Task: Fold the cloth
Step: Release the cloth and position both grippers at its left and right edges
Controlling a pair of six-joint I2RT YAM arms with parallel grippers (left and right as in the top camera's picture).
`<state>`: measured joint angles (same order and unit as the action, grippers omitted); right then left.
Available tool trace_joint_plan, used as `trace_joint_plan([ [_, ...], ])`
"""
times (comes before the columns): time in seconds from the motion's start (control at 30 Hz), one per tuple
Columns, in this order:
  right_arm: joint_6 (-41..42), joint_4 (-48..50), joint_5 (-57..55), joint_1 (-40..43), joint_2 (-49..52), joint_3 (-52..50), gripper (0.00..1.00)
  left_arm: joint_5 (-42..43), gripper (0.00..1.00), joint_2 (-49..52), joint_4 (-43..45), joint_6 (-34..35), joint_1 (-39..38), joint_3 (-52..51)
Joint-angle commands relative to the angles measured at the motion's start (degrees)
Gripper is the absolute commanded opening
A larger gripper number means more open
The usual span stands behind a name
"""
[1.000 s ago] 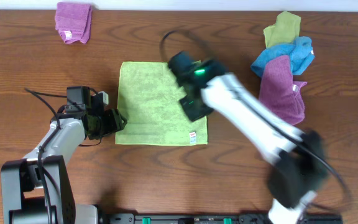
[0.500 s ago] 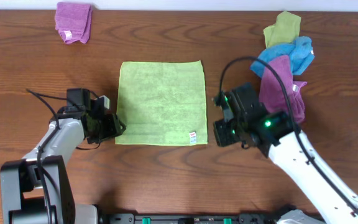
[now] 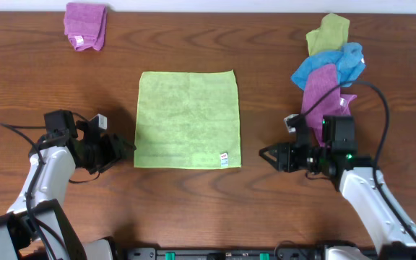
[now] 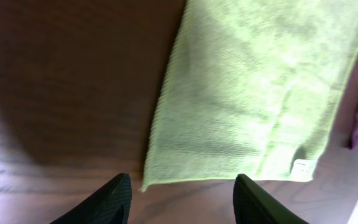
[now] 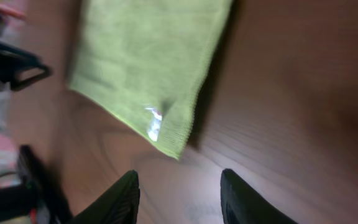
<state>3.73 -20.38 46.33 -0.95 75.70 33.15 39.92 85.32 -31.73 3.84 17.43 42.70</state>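
Note:
I need to grab the cloth's untagged front corner (image 3: pixel 136 165) (image 4: pixel 148 182) with my left gripper next and leave the tagged one to my right gripper.
A light green square cloth (image 3: pixel 188 118) lies flat and unfolded on the wooden table, with a small white tag near its front right corner. My left gripper (image 3: pixel 125 146) is open and empty, just left of the cloth's front left corner, which shows in the left wrist view (image 4: pixel 241 93) ahead of the open fingers (image 4: pixel 180 202). My right gripper (image 3: pixel 267 155) is open and empty, a short way right of the cloth's front right corner. The right wrist view shows that tagged corner (image 5: pixel 160 81) ahead of the fingers (image 5: pixel 179 199).
A folded purple cloth (image 3: pixel 85 25) lies at the back left. A pile of olive, blue and magenta cloths (image 3: pixel 328 72) lies at the back right, close behind my right arm.
My right arm has swung from over the cloth back to the right and now sits low beside the front right corner. My left arm has drawn back to the left a little.

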Motion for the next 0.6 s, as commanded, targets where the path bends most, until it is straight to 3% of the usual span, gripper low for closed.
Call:
trace_joint_plan([
  [0.0, 4.6, 6.9, 10.4, 0.1, 2.9, -4.2, 0.45, 5.6, 0.56, 0.0, 1.8, -2.0, 0.7, -0.3],
  [0.2, 7.7, 13.4, 13.0, -1.5, 10.8, -4.9, 0.44, 12.3, 0.58, 5.1, 4.7, -4.9, 2.6, -0.3],
  [0.57, 10.8, 19.5, 13.0, -3.6, 18.8, -4.9, 0.45, 12.5, 0.58, 13.1, 5.0, -9.5, 3.0, -0.3],
])
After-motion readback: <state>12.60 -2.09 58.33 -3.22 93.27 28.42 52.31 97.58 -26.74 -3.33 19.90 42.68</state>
